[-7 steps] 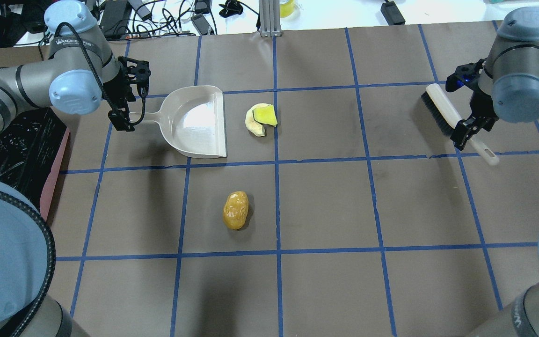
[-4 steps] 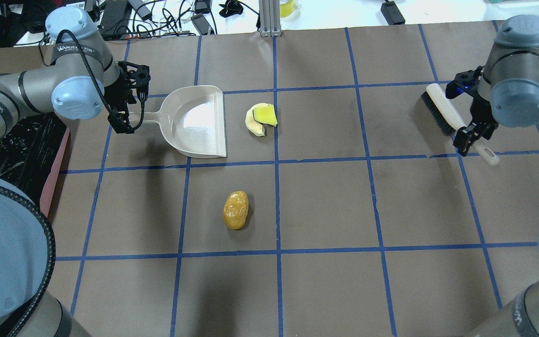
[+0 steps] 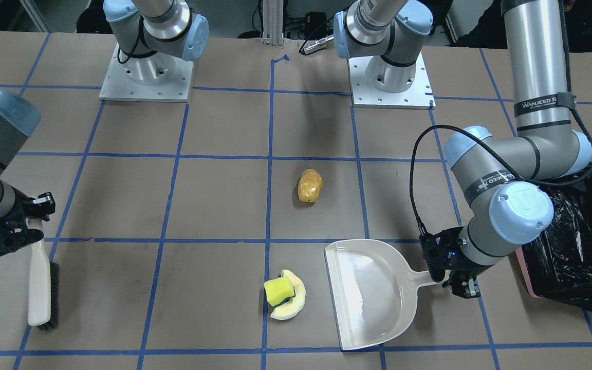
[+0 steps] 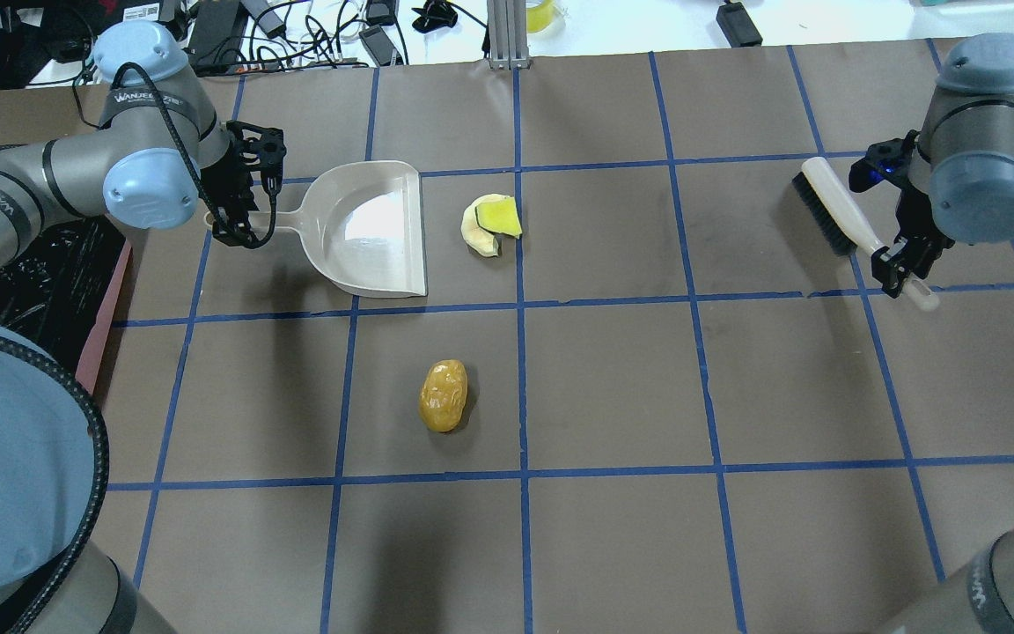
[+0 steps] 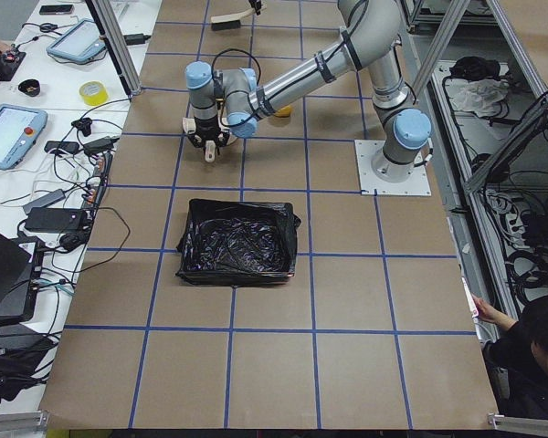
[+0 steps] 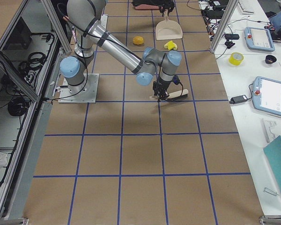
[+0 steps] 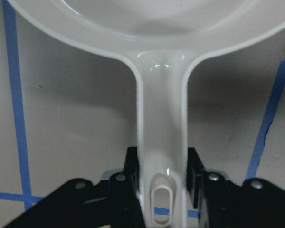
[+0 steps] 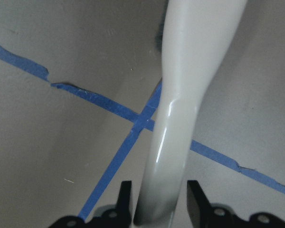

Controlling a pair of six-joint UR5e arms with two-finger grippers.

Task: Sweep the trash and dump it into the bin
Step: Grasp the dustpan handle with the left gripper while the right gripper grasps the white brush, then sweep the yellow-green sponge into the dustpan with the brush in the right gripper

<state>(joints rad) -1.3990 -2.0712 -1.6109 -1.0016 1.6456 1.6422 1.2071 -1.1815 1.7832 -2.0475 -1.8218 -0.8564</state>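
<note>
Next, my right gripper grabs the white brush by its slim handle end to sweep, since its body gets wider toward the bristles.
The white dustpan lies at the back left, mouth toward the trash. My left gripper is shut on its handle, with both pads against its sides. The yellow-green sponge rests on the cream crescent slice just right of the pan's mouth. The golden-brown potato piece lies alone nearer me. The pink bin with its black bag stands at the left edge. My right gripper is open astride the handle of a white brush, with a small gap showing in the right wrist view.
Blue tape lines grid the brown table. Cables, adapters and a tape roll lie on the white bench beyond the far edge. The two arm bases stand on the robot's side. An aluminium post rises at the back middle.
The left gripper has come lower and closer onto the dustpan handle. The right gripper has slid along the brush handle toward its tip. The trash, dustpan and brush have not moved.
</note>
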